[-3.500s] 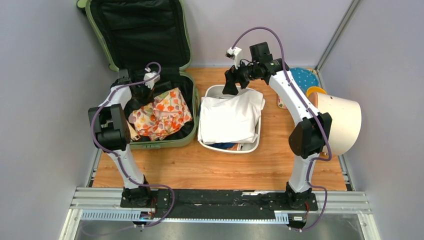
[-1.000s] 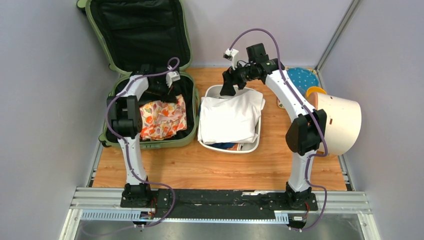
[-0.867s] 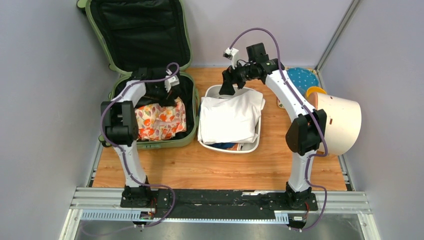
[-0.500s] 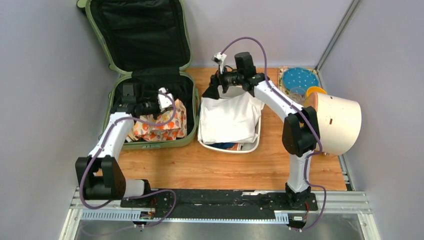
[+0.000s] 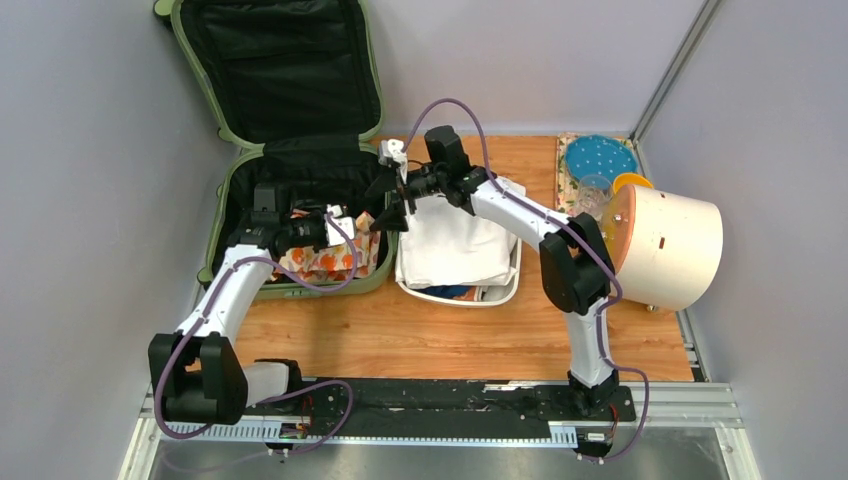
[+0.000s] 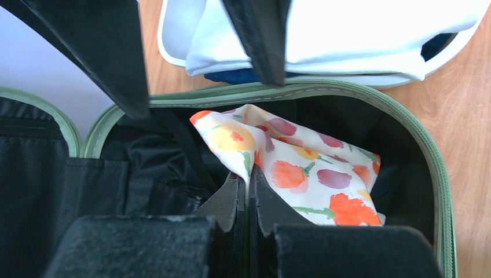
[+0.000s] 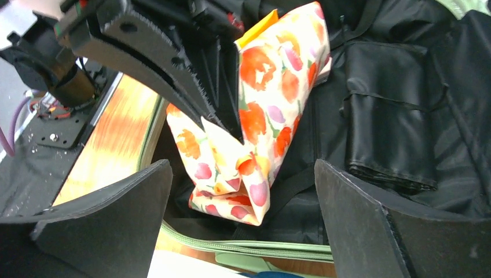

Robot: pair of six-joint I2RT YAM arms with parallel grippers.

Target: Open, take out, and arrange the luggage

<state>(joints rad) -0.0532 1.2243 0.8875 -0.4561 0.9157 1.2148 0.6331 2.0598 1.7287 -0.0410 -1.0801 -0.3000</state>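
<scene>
The robot's right gripper will next grab the floral cloth (image 5: 322, 264) by the raised fold that sticks out from the left gripper, so the left gripper is freed to help take the cloth out.
The sage-green suitcase (image 5: 226, 180) lies open at the back left, its black-lined lid leaning on the wall. A floral cloth (image 5: 322, 264) with orange and purple flowers lies in its lower half. My left gripper (image 5: 352, 222) is shut on a fold of this cloth (image 6: 324, 174) and holds it up inside the suitcase. My right gripper (image 5: 388, 216) is open and empty, reaching over the suitcase's right rim (image 7: 243, 248) towards the cloth (image 7: 272, 104). The left gripper's fingers (image 7: 173, 69) show in the right wrist view.
A white tub (image 5: 506, 290) with a white garment (image 5: 455, 240) and dark blue cloth stands right of the suitcase. A cream cylinder with an orange end (image 5: 668, 245), a blue dotted plate (image 5: 600, 157) and a clear glass (image 5: 594, 190) stand at the right.
My left arm has swung to the front and up, lifting a fold of the floral cloth. My right gripper has moved left from over the tub to the suitcase's edge.
</scene>
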